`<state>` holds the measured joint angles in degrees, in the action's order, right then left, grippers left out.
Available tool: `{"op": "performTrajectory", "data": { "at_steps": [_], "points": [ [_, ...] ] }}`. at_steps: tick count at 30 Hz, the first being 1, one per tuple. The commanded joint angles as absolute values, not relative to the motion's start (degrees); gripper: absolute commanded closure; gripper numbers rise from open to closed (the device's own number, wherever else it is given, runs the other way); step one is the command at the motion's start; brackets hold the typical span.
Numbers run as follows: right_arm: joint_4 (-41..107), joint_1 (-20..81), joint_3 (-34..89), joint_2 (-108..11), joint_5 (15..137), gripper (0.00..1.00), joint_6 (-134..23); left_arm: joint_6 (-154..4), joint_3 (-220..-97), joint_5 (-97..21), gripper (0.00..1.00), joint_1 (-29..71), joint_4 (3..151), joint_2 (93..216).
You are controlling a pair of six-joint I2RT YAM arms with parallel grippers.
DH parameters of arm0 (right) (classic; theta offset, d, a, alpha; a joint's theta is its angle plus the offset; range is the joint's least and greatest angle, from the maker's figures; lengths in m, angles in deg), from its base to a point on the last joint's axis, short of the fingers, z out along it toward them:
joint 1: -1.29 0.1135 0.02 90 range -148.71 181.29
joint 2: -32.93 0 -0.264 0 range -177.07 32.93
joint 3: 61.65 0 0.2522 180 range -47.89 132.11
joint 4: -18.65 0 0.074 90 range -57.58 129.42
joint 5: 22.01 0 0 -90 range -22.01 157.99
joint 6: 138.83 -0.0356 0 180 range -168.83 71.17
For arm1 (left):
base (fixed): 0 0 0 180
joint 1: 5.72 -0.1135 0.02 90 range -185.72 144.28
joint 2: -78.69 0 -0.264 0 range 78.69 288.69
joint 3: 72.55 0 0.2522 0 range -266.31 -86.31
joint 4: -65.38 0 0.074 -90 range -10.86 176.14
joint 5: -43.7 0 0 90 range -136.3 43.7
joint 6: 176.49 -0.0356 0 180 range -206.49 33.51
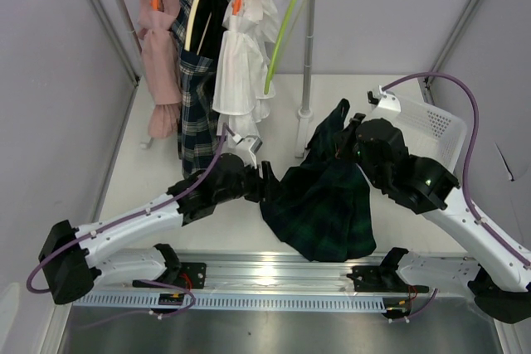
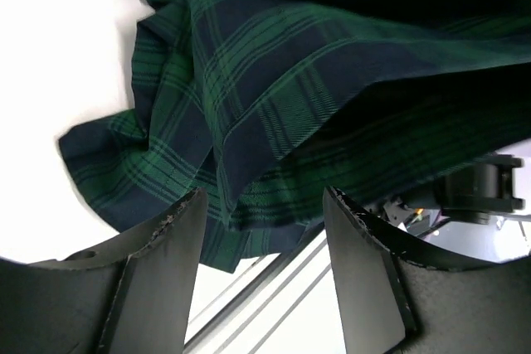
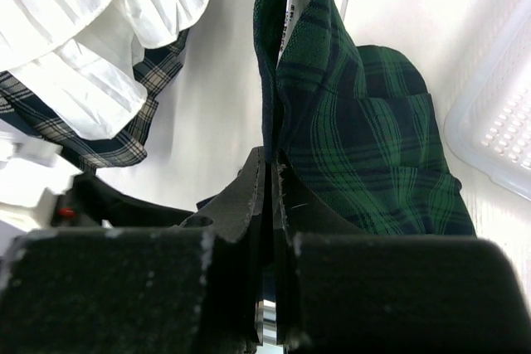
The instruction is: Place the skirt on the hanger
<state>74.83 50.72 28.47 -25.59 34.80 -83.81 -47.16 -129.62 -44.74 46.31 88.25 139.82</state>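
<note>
I need to pinch the skirt's top edge with my left gripper next, at the corner opposite my right gripper, to spread the skirt's opening for the hanger.
The dark green tartan skirt hangs in the middle, lifted at its upper edge, its lower part resting near the front rail. My right gripper is shut on the skirt's top edge, with the cloth pinched between the jaws. My left gripper is open at the skirt's left side; the skirt fills the view just beyond its fingertips, nothing between them. The lime-green hanger hangs empty on the rack at the back, right of the white garment.
A clothes rack stands at the back with a pink garment, a navy-and-white checked garment and a white ruffled garment. A white basket sits at the right. A metal rail runs along the front.
</note>
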Motion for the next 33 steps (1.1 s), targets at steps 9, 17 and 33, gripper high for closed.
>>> {"op": "performTrajectory", "data": {
  "at_steps": [9,17,33],
  "points": [
    [71.8,51.1,32.9,-26.7,33.1,1.00,-83.9,-40.8,-122.7,-52.6,0.39,49.0,77.5,145.2],
    [71.4,49.2,37.4,-29.4,33.1,1.00,-79.9,-49.2,-138.6,-58.0,1.00,48.3,89.8,143.6],
    [74.2,43.8,52.9,-32.1,32.4,1.00,-71.4,-63.4,-176.9,-59.1,1.00,42.1,121.4,135.2]
  ]
}}
